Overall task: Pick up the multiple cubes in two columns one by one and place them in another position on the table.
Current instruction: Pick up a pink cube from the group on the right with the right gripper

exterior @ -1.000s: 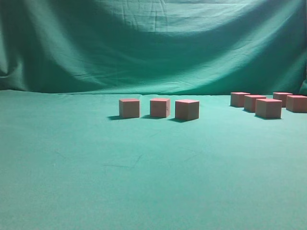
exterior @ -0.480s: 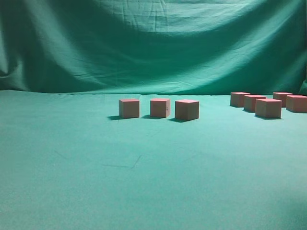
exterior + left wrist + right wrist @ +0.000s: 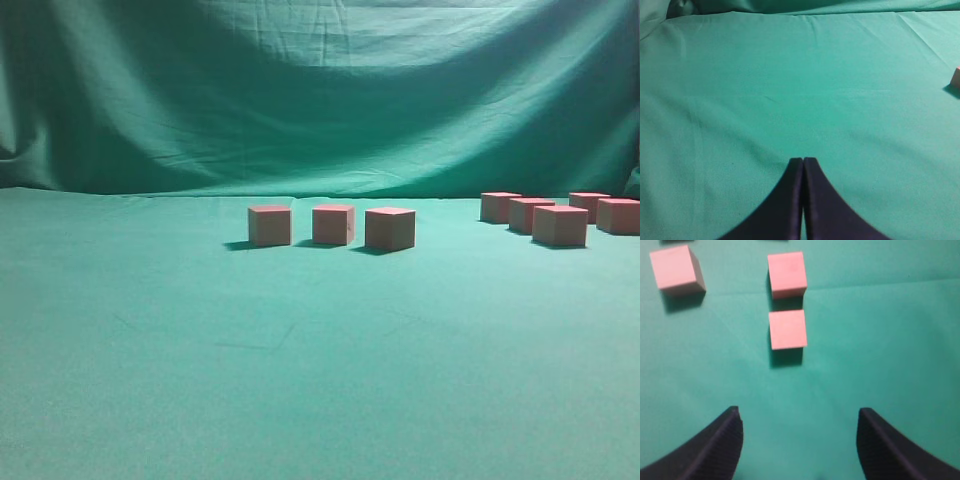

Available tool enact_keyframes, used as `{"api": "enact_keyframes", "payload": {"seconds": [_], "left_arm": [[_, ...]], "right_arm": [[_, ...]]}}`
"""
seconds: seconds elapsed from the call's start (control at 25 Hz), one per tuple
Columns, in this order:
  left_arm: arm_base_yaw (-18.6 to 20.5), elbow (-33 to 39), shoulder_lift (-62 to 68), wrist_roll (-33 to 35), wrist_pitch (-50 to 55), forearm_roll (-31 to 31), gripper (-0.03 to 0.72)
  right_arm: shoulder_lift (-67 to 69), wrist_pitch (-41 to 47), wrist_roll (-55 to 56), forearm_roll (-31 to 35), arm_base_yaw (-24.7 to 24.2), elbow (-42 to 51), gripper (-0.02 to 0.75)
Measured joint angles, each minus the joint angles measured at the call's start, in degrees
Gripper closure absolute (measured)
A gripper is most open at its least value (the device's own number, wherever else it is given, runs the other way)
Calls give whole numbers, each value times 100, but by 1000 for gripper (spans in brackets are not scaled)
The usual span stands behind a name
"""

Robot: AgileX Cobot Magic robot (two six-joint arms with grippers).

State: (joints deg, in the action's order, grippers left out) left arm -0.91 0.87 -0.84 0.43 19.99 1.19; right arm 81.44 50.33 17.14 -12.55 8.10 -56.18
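The robot's right gripper needs to grab the nearest cube by its sides next, where empty cloth leaves room, because another cube (image 3: 787, 275) is close behind it.
Three reddish-pink cubes stand in a row mid-table in the exterior view: left (image 3: 270, 226), middle (image 3: 333, 225), right (image 3: 390, 229). Several more cubes (image 3: 559, 225) cluster at the far right. Neither arm shows in that view. In the right wrist view my right gripper (image 3: 798, 415) is open and empty above the green table (image 3: 880, 340). One cube (image 3: 787, 329) lies just ahead of it, a second (image 3: 786, 274) behind that, a third (image 3: 676, 268) at upper left. My left gripper (image 3: 803, 161) is shut on nothing over bare cloth; one cube's edge (image 3: 956, 77) peeks in at the right.
The green cloth backdrop (image 3: 320, 100) rises behind the table. Wrinkles run down the cloth (image 3: 925, 35) at the left of the left wrist view.
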Motion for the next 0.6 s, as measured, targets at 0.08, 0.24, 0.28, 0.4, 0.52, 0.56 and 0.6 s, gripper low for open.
{"api": "enact_keyframes", "payload": {"seconds": [0.08,0.24,0.28,0.4,0.52,0.56,0.6], "left_arm": [[0,0,0,0,0,0,688],[0,0,0,0,0,0,688],[0,0,0,0,0,0,688],[0,0,0,0,0,0,688],[0,0,0,0,0,0,688],[0,0,0,0,0,0,688],[0,0,0,0,0,0,688]], "right_arm": [[123,-268,-37,4,-91,61,291],[618,-705,-369,79,-231,60,291],[767,-784,-462,155,-273,60,291],[1151,-969,-561,225,-320,60,291],[1374,-1291,-584,248,-329,60,291],[1418,-1422,-584,251,-329,60,291],[1444,-1544,-584,261,-329,60,291]]}}
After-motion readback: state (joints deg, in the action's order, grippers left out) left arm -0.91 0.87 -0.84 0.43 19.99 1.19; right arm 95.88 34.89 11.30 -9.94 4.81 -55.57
